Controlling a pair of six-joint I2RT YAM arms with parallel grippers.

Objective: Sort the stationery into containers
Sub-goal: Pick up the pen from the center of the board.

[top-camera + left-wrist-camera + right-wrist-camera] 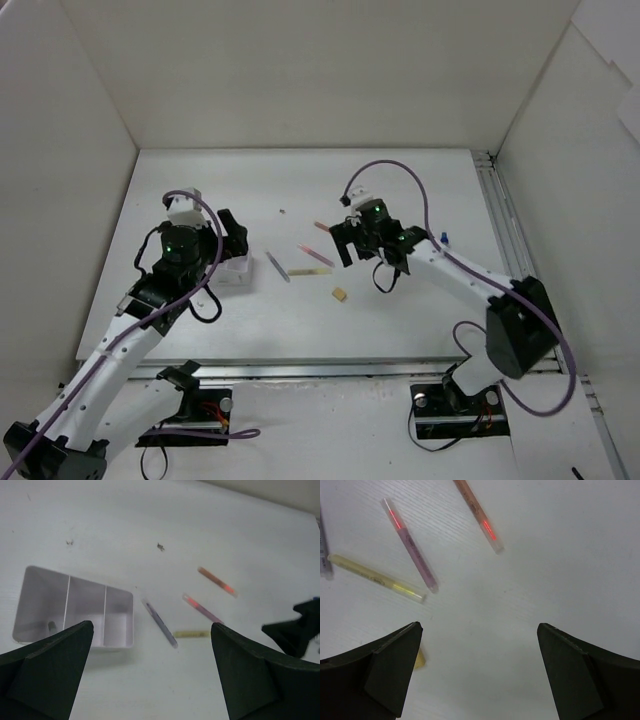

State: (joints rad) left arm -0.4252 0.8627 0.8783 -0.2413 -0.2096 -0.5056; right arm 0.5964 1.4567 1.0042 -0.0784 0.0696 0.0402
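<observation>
The body of the orange-red pen has to stay free for the handover, so the right gripper should next grab the orange-red pen near its clear red end.
The white divided box lies on the table by my left gripper, which hangs open and empty above the table just right of it. A small pale object rests in the box's left compartment. A purple-grey pen, a yellow pen, a pink pen and an orange-red pen lie loose to the right. My right gripper is open over bare table near the pens, with the tan eraser beside its left finger. In the top view, the box and eraser are apart.
White walls enclose the table on the left, back and right. A metal rail runs along the right edge. A few dark specks lie on the far table surface. The right gripper's fingers show at the left wrist view's right edge.
</observation>
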